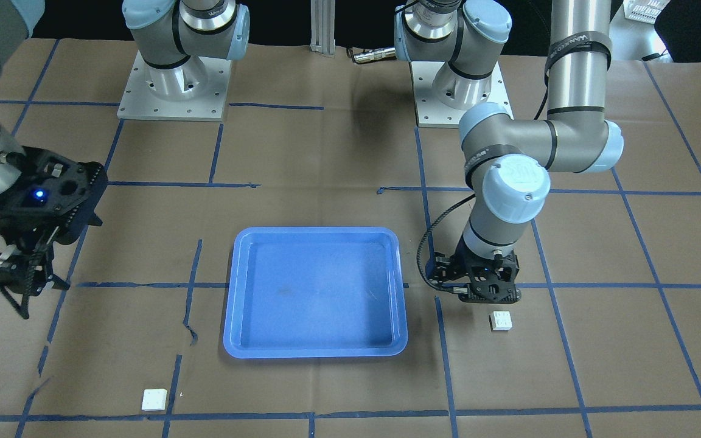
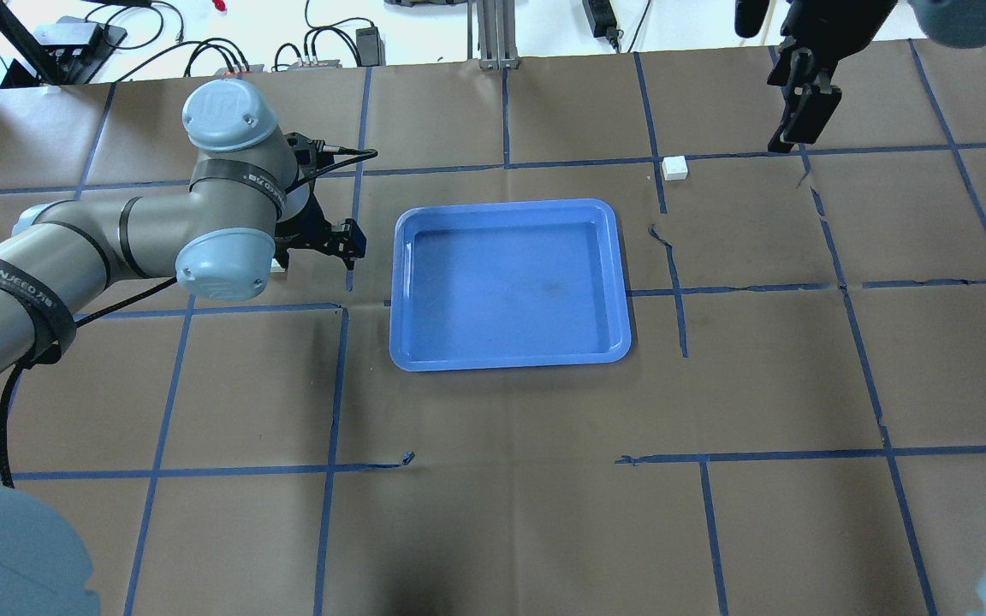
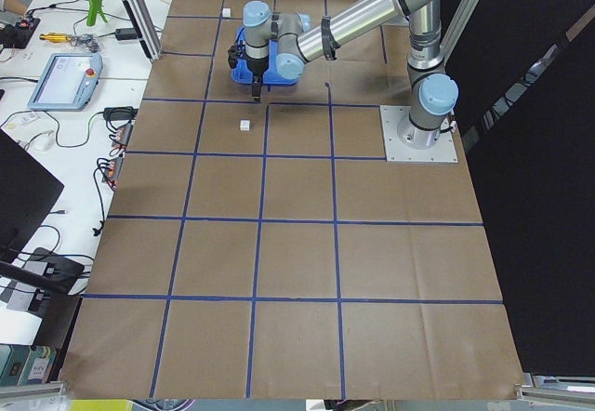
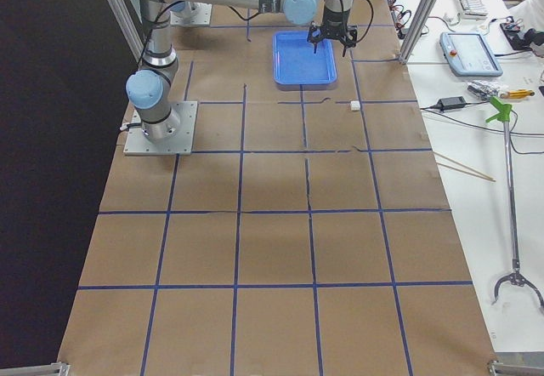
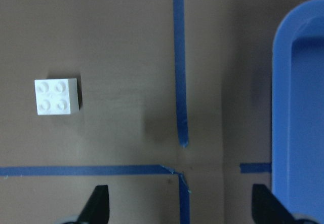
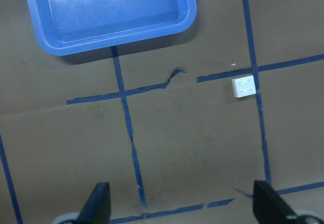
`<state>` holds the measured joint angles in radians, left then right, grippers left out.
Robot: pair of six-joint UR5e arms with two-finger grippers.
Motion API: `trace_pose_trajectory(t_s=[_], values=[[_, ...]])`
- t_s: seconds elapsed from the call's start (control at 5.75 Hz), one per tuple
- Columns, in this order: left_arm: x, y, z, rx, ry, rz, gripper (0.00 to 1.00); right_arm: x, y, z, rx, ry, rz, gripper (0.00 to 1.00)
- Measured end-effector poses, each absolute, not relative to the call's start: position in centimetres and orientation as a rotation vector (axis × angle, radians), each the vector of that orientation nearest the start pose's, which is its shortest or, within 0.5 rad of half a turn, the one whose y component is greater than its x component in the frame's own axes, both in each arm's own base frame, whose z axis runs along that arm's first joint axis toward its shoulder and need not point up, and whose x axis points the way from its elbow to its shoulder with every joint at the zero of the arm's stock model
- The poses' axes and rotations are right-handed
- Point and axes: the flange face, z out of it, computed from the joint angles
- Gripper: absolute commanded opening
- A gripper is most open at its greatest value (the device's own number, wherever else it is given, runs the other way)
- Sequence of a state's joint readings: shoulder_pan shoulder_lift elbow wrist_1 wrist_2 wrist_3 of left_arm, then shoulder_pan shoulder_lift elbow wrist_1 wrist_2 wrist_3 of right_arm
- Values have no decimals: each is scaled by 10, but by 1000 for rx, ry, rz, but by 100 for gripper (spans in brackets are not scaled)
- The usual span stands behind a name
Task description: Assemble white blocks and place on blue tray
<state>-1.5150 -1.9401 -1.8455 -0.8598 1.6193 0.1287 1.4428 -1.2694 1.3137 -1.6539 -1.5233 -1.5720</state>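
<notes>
The white block (image 1: 154,394) (image 6: 243,85) needs one side free to be set against the other white block, so my right gripper will next grab it by the sides facing toward and away from my base.
The blue tray (image 1: 314,351) lies empty in the middle of the table; it also shows in the overhead view (image 2: 510,363). One white block (image 1: 501,320) lies beside the tray, just in front of my left gripper (image 1: 489,295). In the left wrist view this block (image 5: 56,97) is ahead and to the left of the open, empty left gripper (image 5: 182,209), with the tray rim (image 5: 281,107) at the right. A second white block (image 1: 154,399) lies alone on the paper; in the overhead view it (image 2: 674,168) lies left of my right gripper (image 2: 797,120). The right gripper (image 6: 182,209) hangs high, open and empty.
The table is covered in brown paper with a grid of blue tape lines. The two arm bases (image 1: 174,91) stand at the robot's side of the table. Cables and a teach pendant (image 4: 472,53) lie on the side benches beyond the table edge.
</notes>
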Motion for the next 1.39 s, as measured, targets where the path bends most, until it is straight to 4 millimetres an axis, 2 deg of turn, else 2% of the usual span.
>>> trace_pose_trajectory(t_s=[0.17,0.35,0.52,0.7,0.87,1.04,1.22,1.39], values=[[-51,-586,228,115,3083,-98,99,47,-672,452,-2137,2276,-114,100],[-25,-589,223,92,3085,-88,99,42,-711,443,-2184,2197,-136,100],[-15,-595,215,69,3088,-73,98,39,-745,426,-2228,2118,-159,100],[-13,-605,208,57,3098,-70,97,41,-764,403,-2213,2044,-213,100],[-13,-614,202,66,3118,-69,95,41,-776,378,-2158,1989,-284,100],[-14,-619,194,84,3136,-59,89,31,-784,351,-2086,1968,-320,100],[-14,-620,185,108,3143,-41,79,18,-789,324,-2017,1956,-345,100],[-15,-620,179,131,3146,-27,44,10,-787,296,-1988,1917,-353,100]])
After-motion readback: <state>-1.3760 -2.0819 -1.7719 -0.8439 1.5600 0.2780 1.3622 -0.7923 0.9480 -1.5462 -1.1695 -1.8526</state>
